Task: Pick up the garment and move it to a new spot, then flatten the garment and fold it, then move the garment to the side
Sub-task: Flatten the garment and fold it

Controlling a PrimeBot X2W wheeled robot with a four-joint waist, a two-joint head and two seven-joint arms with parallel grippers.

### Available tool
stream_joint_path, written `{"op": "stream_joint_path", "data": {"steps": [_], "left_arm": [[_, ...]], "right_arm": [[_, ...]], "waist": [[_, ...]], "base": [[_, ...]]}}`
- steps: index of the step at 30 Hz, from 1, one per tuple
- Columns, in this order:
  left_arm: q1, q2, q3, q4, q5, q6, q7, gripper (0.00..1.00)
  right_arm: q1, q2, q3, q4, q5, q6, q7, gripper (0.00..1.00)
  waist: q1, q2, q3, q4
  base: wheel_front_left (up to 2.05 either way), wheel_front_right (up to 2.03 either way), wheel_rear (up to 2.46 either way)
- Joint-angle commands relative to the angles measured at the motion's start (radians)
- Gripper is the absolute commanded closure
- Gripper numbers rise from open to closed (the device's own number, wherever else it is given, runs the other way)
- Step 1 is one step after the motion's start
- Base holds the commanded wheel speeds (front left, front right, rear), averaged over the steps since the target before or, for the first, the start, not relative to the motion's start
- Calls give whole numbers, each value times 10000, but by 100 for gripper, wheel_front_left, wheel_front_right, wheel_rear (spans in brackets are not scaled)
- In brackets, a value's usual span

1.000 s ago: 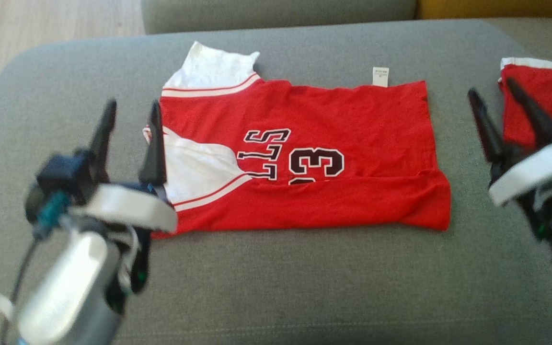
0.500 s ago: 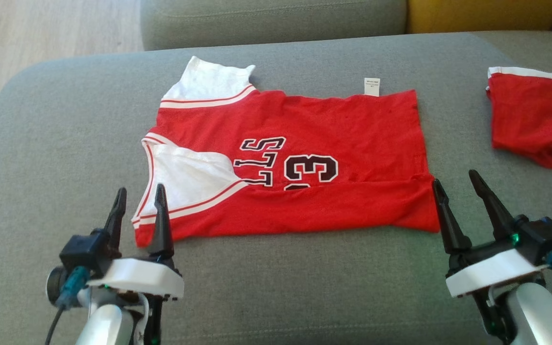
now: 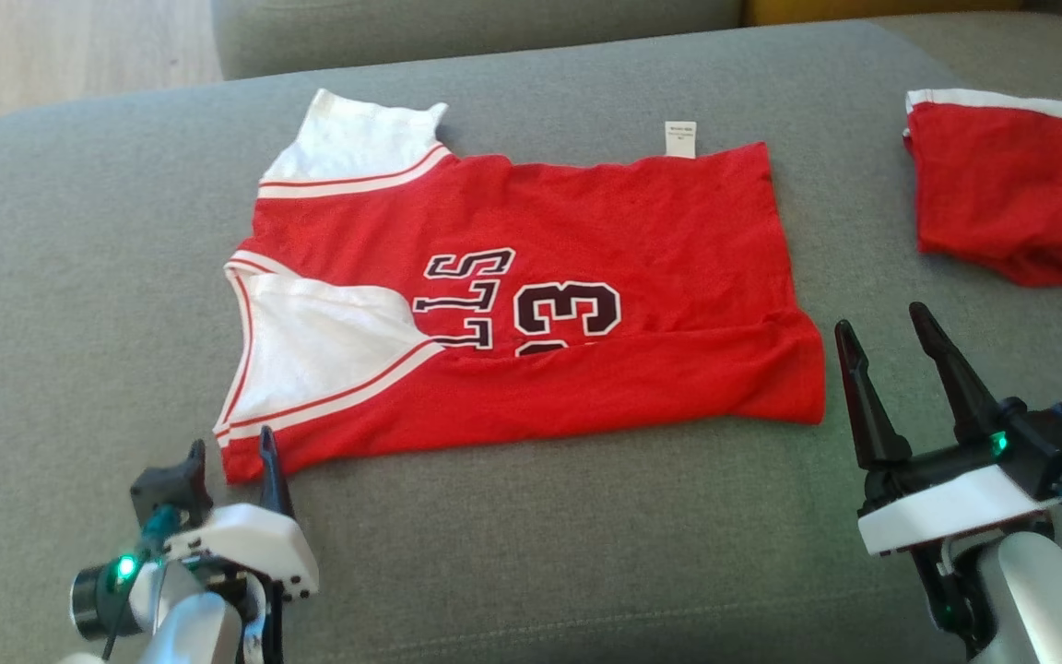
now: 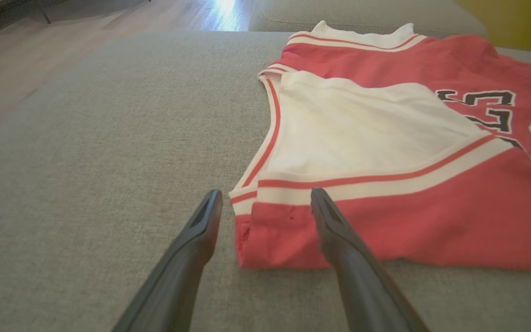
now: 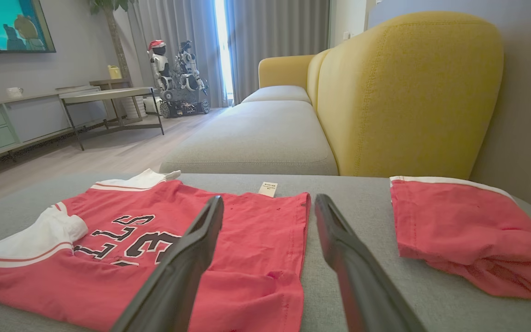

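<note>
The left gripper needs to grab the jersey next by its folded shoulder corner [image 3: 244,452], because the doubled layers make an edge there while the jersey's red body [image 3: 649,238] lies flat.
The garment [image 3: 531,295] is a red jersey with white trim and black lettering, lying flat on the grey cushion [image 3: 531,553], its near long edge folded over. My left gripper [image 3: 229,450] stands open at the jersey's near left corner [image 4: 265,235], one finger on each side of that corner, nothing held. My right gripper [image 3: 877,325] is open just right of the jersey's near right corner [image 5: 288,286], empty. The jersey [image 5: 132,249] lies to the left in the right wrist view.
A second red cloth with a white hem [image 3: 1006,184] lies crumpled at the far right of the cushion [image 5: 468,235]. A yellow sofa back [image 5: 408,92] rises behind it. Wooden floor [image 4: 39,60] lies beyond the cushion's left edge.
Both arms came down and toward me: the left gripper dropped to the jersey's near left corner, the right settled beside its near right corner. The camera also shifted a little.
</note>
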Motion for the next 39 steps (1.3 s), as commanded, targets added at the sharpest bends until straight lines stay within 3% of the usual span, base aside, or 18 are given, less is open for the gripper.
{"op": "stream_joint_path", "data": {"steps": [1,7,17,19,24,39], "left_arm": [[-499,124,414,-97,-50,87,-29,0],[-913,200,497,847,-151,189,215,0],[-1370,212,256,1823,-270,-67,807,0],[-1441,208,165,1965,-288,-223,874,100],[-1581,270,131,1950,-321,-377,529,100],[-1212,380,330,-143,50,-10,-61,100]], "right_arm": [[-124,-47,94,-359,-50,-7,-1,0],[-186,7,29,-353,-63,-7,-33,0],[-181,41,-106,-357,-121,-7,-93,0],[-181,43,-121,-350,-132,-7,-102,0],[-167,76,-207,-202,-128,-7,34,0],[-132,785,-418,1124,458,-7,1131,0]], "waist": [[0,0,59,-66],[0,0,192,-257],[0,0,366,-322],[0,0,380,-309],[0,0,335,-240],[0,0,76,-63]], "base": [[0,0,0],[0,0,0],[0,0,0],[0,0,0],[0,0,0],[0,0,0]]}}
